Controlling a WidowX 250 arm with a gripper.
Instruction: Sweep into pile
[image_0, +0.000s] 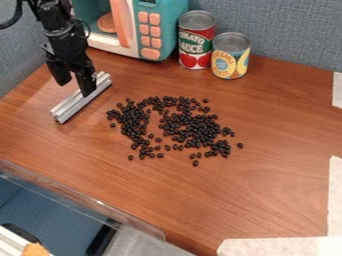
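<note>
My gripper grips the silver metal bar (75, 104) by its middle next, to sweep the dark beans into a pile.
At the upper left of the camera view, the black gripper (75, 88) hangs down with its two fingers apart. Its right finger overlaps the far part of a silver metal bar (75, 104) lying slantwise on the wooden table; whether they touch, I cannot tell. The other finger is left of the bar. Right of the bar, dark beans (194, 127) are spread over the middle of the table, dense on the right and in a left band (133, 120), with a small bare gap between. Several single beans lie loose along the near and right edges.
A teal toy microwave (163, 30) stands at the back, beside a tomato sauce can (196, 42) and a yellow-labelled can (230, 57). Whitish strips (287, 246) lie at the table's right and near right edges. A clear plastic edge (87, 200) borders the near left.
</note>
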